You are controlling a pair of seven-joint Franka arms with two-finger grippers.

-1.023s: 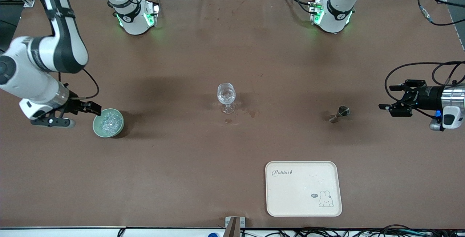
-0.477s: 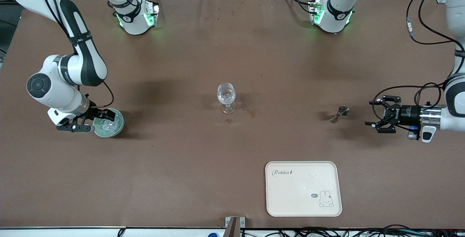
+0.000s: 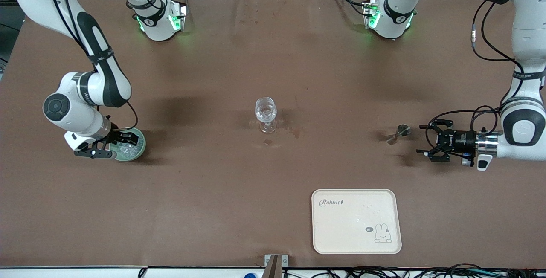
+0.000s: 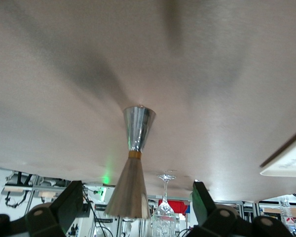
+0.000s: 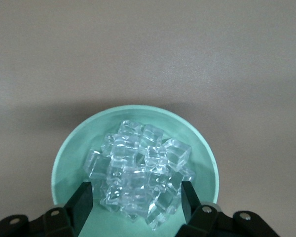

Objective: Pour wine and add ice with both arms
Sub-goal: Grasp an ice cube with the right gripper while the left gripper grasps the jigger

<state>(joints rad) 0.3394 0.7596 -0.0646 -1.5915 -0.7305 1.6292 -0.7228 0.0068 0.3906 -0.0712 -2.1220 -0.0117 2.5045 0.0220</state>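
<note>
The metal jigger needs to measure out the wine for the glass, so my left gripper needs to grab the jigger by its narrow middle next.
A clear stemmed glass stands at the table's middle. A green bowl holding the ice sits toward the right arm's end. My right gripper is open, low over the bowl. In the right wrist view its fingers stand on either side of the ice inside the bowl. A metal hourglass jigger stands toward the left arm's end. My left gripper is open and empty, level with the jigger and just short of it. The left wrist view shows the jigger framed between the fingers, with the glass past it.
A cream tray with a rabbit drawing lies near the front edge, nearer the camera than the jigger; its corner shows in the left wrist view. Small wet stains mark the cloth beside the glass.
My right gripper has moved down to the bowl from above it, fingers around the ice. My left gripper has moved low along the table toward the jigger.
</note>
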